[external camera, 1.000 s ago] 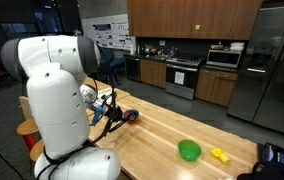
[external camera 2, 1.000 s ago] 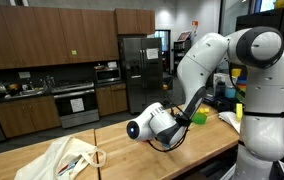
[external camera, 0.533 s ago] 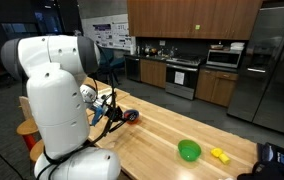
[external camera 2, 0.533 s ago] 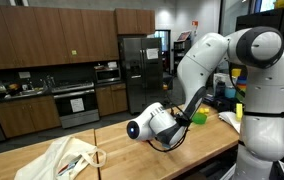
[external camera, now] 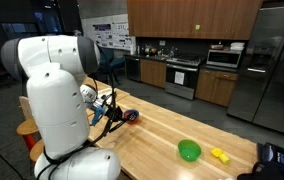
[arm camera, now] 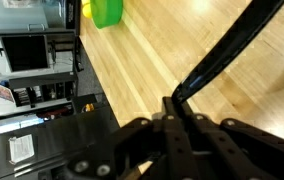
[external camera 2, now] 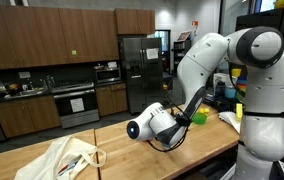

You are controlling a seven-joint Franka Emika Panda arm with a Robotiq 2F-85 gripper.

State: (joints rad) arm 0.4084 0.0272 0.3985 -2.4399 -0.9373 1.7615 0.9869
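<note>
The robot's gripper would carry the long black utensil up with it if it lifted now. The gripper is shut on the utensil, and the green bowl (external camera: 189, 150) (arm camera: 106, 12) is well away.
My gripper (arm camera: 172, 102) is shut, its two black fingers pressed together with a long black utensil between them, hanging over the bare wooden table top (arm camera: 182, 40). The black utensil (arm camera: 227, 55) runs slantwise out from the fingertips in the wrist view. In an exterior view the gripper (external camera: 129, 115) sits low over the table beside the white arm (external camera: 57, 100). A green bowl (external camera: 189, 150) and a small yellow object (external camera: 219, 154) lie well away from it on the same table. The wrist view shows the bowl (arm camera: 106, 12) at the top edge.
A light cloth bag (external camera 2: 67, 158) lies on the table in an exterior view, on the far side of the white wrist (external camera 2: 150, 124) from the bowl (external camera 2: 197, 117). Kitchen cabinets, an oven and a steel fridge (external camera: 272, 65) stand behind. A dark object (external camera: 274, 156) sits at the table's corner.
</note>
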